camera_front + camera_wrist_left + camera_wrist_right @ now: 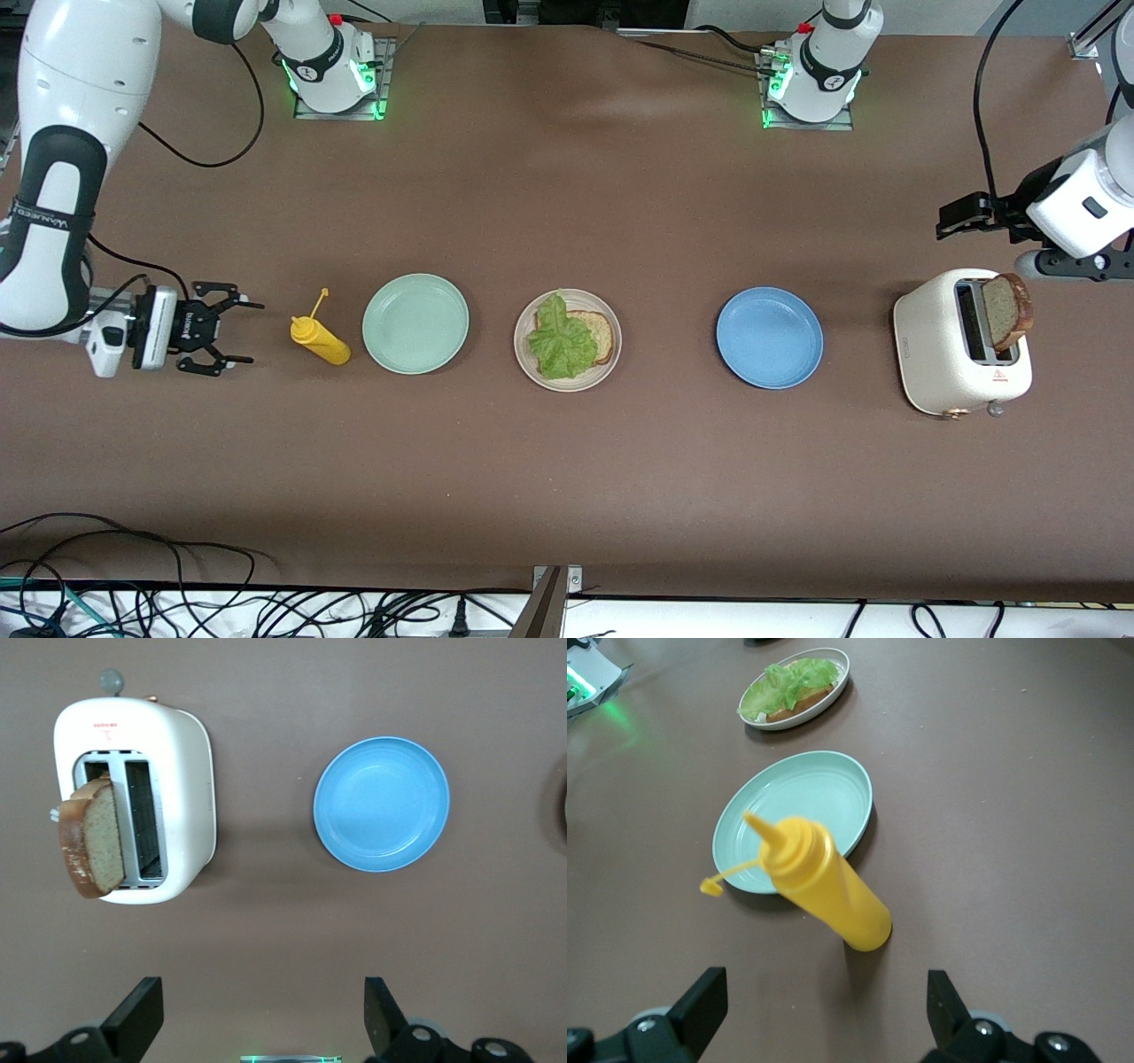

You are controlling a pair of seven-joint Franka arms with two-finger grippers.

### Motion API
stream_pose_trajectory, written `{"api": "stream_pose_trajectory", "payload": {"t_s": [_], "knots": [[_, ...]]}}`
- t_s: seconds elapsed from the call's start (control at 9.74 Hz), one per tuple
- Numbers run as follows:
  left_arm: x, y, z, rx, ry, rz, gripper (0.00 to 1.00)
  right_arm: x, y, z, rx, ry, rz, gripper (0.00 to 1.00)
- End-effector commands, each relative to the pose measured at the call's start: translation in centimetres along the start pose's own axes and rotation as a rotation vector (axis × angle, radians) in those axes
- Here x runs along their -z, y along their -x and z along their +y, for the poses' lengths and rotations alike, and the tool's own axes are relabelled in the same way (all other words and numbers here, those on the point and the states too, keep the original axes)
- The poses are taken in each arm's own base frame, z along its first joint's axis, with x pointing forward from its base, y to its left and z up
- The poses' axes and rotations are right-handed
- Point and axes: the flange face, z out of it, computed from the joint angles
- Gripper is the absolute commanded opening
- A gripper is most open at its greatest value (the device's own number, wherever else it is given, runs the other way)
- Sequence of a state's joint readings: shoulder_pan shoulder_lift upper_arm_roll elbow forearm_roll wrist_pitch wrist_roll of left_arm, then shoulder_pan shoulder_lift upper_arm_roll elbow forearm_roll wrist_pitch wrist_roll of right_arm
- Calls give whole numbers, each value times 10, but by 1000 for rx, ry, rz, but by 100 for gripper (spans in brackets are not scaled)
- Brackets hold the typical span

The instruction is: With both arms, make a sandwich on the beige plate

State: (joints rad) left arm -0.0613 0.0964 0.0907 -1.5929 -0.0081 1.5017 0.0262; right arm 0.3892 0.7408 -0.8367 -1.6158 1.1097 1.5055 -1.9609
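Note:
The top crust of the second bread slice is exposed. My left gripper should grab the slice there next, to put it on top of the lettuce [788, 680] on the beige plate.
The beige plate [529, 357] sits mid-table and holds a bread slice [604, 335] with a green lettuce leaf [560, 338] lying on it. It also shows in the right wrist view [834, 698] with the lettuce [788, 680]. A second bread slice [1011, 310] stands up out of the white toaster [939, 354]; the left wrist view shows it too [93, 846]. My left gripper [961, 221] hangs open and empty [263, 1001] above the table beside the toaster. My right gripper [252, 334] is open and empty [824, 992], low beside the yellow squeeze bottle [321, 338].
A mint-green plate [415, 322] lies between the bottle and the beige plate. A blue plate [769, 337] lies between the beige plate and the toaster. Both are bare. Cables lie along the table edge nearest the front camera.

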Motion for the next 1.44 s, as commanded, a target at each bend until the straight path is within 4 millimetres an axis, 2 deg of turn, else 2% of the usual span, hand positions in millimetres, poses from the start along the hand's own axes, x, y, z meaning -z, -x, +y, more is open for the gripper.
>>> {"api": "stream_pose_trajectory", "payload": {"t_s": [0.0, 0.1, 0.31, 0.41, 0.51, 0.62, 0.72, 0.92, 1.03, 1.13, 1.23, 1.33], "knots": [[-12, -11, -34, 28, -65, 2, 100, 37, -45, -1, -148, -12, -107, 100], [-20, -19, -50, 35, -124, 4, 100, 48, -69, -2, -204, -8, -141, 100], [-54, -38, -90, -11, -130, -16, 100, 64, -120, -9, -325, 18, -250, 100], [-74, -50, -101, -17, -129, -15, 100, 69, -145, -14, -384, 42, -278, 100], [-95, -58, -114, -12, -126, -22, 100, 65, -172, -21, -436, 68, -339, 100], [-113, -63, -127, -22, -125, -5, 100, 62, -209, -40, -481, 128, -415, 100], [-129, -64, -138, -31, -124, 6, 100, 62, -229, -56, -567, 190, -491, 100], [-157, -61, -144, -31, -122, 18, 100, 52, -266, -80, -617, 296, -565, 100], [-169, -60, -145, -34, -119, 23, 90, 46, -278, -96, -653, 362, -617, 100], [-175, -59, -149, -47, -117, 13, 54, 39, -282, -112, -707, 434, -647, 100], [-175, -59, -149, -113, -115, 0, 4, 36, -274, -121, -750, 465, -658, 100], [-172, -56, -165, -186, -113, 0, 0, 40, -259, -131, -827, 507, -653, 100]]}}
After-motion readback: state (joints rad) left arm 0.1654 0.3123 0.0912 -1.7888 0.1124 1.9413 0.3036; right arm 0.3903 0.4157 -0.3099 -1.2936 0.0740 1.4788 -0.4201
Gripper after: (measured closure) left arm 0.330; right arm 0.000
